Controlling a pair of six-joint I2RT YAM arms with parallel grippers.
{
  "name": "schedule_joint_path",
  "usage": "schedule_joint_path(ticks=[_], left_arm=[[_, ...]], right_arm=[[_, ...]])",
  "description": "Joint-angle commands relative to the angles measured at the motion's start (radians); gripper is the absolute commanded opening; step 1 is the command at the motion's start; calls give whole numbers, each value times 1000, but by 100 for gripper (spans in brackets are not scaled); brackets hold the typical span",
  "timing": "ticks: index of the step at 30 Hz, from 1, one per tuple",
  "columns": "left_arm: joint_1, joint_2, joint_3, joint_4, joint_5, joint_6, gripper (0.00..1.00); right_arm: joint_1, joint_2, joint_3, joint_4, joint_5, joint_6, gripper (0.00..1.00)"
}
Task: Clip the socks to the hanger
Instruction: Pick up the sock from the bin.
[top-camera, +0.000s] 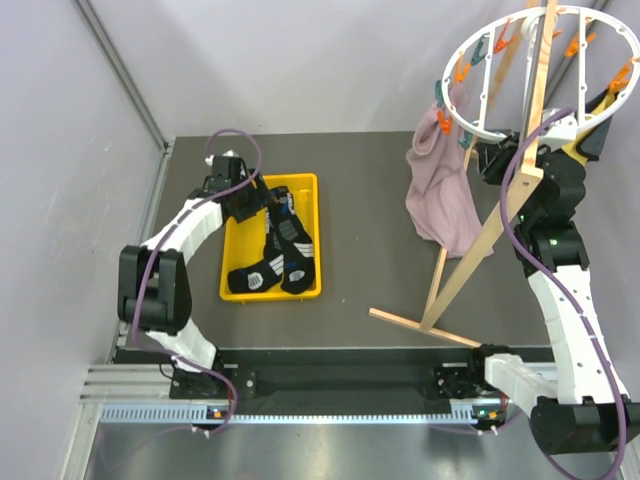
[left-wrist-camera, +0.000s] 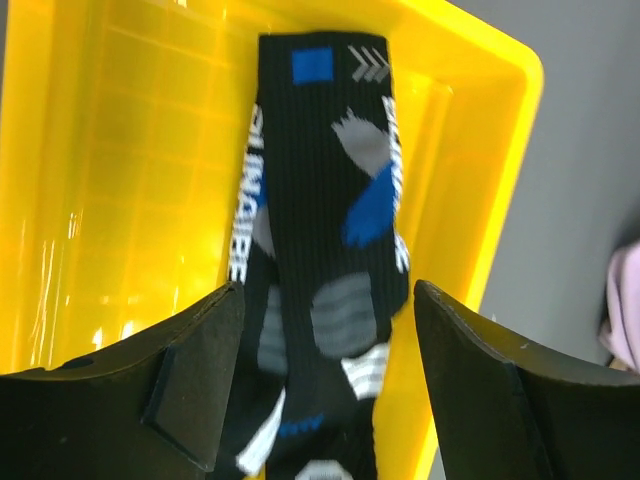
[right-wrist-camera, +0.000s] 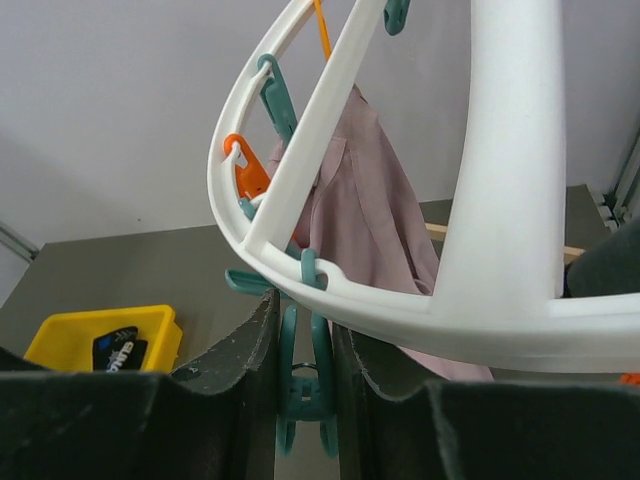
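The left gripper reaches the sock and grabs it near its cuff end (top-camera: 283, 203) next, leaving the cuff edge free to clip to the hanger (top-camera: 480, 125).
The black socks (top-camera: 277, 252) with grey, white and blue marks lie in a yellow tray (top-camera: 305, 190). My left gripper (top-camera: 262, 205) hangs over the tray's far end, open, its fingers (left-wrist-camera: 170, 390) either side of a sock (left-wrist-camera: 325, 250) below. The white ring hanger (top-camera: 480, 125) with orange and teal clips stands on a wooden frame (top-camera: 480, 250) at the right. My right gripper (top-camera: 488, 160) sits under the ring's near rim (right-wrist-camera: 400, 310), shut on a teal clip (right-wrist-camera: 305, 385) hanging from it.
A pink-mauve garment (top-camera: 445, 195) hangs from the ring, beside the right gripper; it also shows in the right wrist view (right-wrist-camera: 380, 220). The wooden frame's foot (top-camera: 425, 328) lies across the dark table. Grey walls close the left and back.
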Motion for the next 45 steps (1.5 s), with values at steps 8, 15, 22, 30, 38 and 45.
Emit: schedule_joint_path(ticks=[8, 15, 22, 30, 38, 45], left_arm=[[47, 264, 62, 322, 51, -30, 63], [50, 378, 169, 333, 82, -22, 54], [59, 434, 226, 308, 56, -7, 51], [64, 458, 263, 294, 65, -4, 36], [62, 407, 278, 271, 54, 8, 4], [59, 280, 272, 242, 62, 2, 2]], right_arm=[[-17, -17, -53, 4, -63, 47, 0], [-23, -31, -76, 27, -72, 38, 0], [-28, -31, -70, 20, -86, 44, 0], [-28, -26, -75, 14, -98, 53, 0], [-28, -25, -72, 8, -110, 61, 0], [-28, -10, -44, -20, -115, 63, 0]])
